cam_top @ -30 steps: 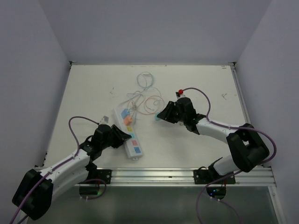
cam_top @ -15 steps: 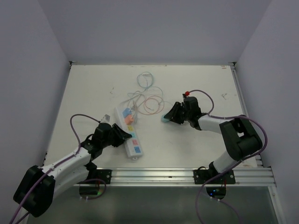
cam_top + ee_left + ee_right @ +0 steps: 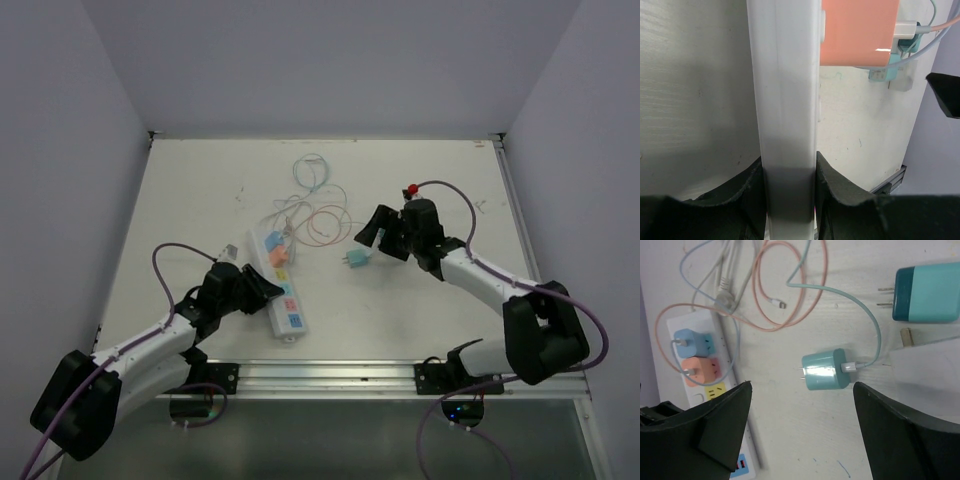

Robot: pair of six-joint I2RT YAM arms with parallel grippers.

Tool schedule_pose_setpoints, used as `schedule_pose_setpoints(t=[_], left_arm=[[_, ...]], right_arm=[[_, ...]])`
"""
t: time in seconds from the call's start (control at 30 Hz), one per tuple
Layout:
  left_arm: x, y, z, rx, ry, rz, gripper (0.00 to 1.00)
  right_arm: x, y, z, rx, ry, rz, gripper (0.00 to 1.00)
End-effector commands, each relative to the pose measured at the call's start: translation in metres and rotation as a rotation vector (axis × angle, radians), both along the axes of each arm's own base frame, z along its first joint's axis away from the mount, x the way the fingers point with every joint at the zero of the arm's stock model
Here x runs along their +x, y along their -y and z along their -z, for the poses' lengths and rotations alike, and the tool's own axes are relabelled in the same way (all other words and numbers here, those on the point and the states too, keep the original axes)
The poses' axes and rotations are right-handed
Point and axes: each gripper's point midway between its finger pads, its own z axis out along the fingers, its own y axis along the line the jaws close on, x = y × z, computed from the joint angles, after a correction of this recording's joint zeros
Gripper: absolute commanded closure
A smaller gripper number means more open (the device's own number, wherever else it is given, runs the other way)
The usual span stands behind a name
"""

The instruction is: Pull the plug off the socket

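Observation:
My right gripper is going to pull the orange plug off the socket (image 3: pixel 289 314). It will next grab the orange plug's body (image 3: pixel 279 257) by the sides facing the socket's long edges.
The socket (image 3: pixel 289 314) is a long white power strip lying at the near left; a blue plug (image 3: pixel 692 342) and an orange plug (image 3: pixel 700 371) sit in its outlets. My left gripper (image 3: pixel 262 291) is shut on the strip's body, whose white side (image 3: pixel 785 100) runs between the black fingers (image 3: pixel 752 192). A teal plug (image 3: pixel 825 371) lies loose on the table with its prongs bare and its pale cable attached. It also shows in the top view, as the teal plug (image 3: pixel 354 260). My right gripper (image 3: pixel 802 387) hangs open above it, touching nothing.
Loose blue, orange and white cables (image 3: pixel 315 205) coil behind the strip. A second teal block with two prongs (image 3: pixel 926 292) shows at the top right of the right wrist view. The table's metal rail (image 3: pixel 400 375) runs along the near edge.
My right gripper has opened and let go of the teal plug, which now rests on the table. That arm has drawn back to the right. The left gripper has kept its hold.

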Motion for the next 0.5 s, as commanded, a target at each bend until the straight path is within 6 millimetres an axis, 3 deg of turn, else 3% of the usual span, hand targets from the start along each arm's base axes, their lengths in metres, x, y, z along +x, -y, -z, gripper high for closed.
schedule_pose_setpoints(t=[0.0, 0.13, 0.33, 0.47], left_arm=[[-0.013, -0.009, 0.019, 0.081, -0.044, 0.039, 1.00], [-0.013, -0.009, 0.018, 0.080, -0.043, 0.039, 1.00], [-0.013, -0.009, 0.018, 0.077, -0.041, 0.038, 1.00], [-0.013, -0.009, 0.016, 0.074, -0.036, 0.036, 1.00]], right_arm=[[0.002, -0.004, -0.037, -0.011, 0.087, -0.016, 0.14], [-0.004, -0.036, -0.063, -0.005, 0.174, -0.073, 0.15], [-0.020, -0.114, -0.077, 0.095, 0.198, -0.222, 0.18], [-0.041, -0.164, -0.081, 0.134, 0.197, -0.328, 0.22]])
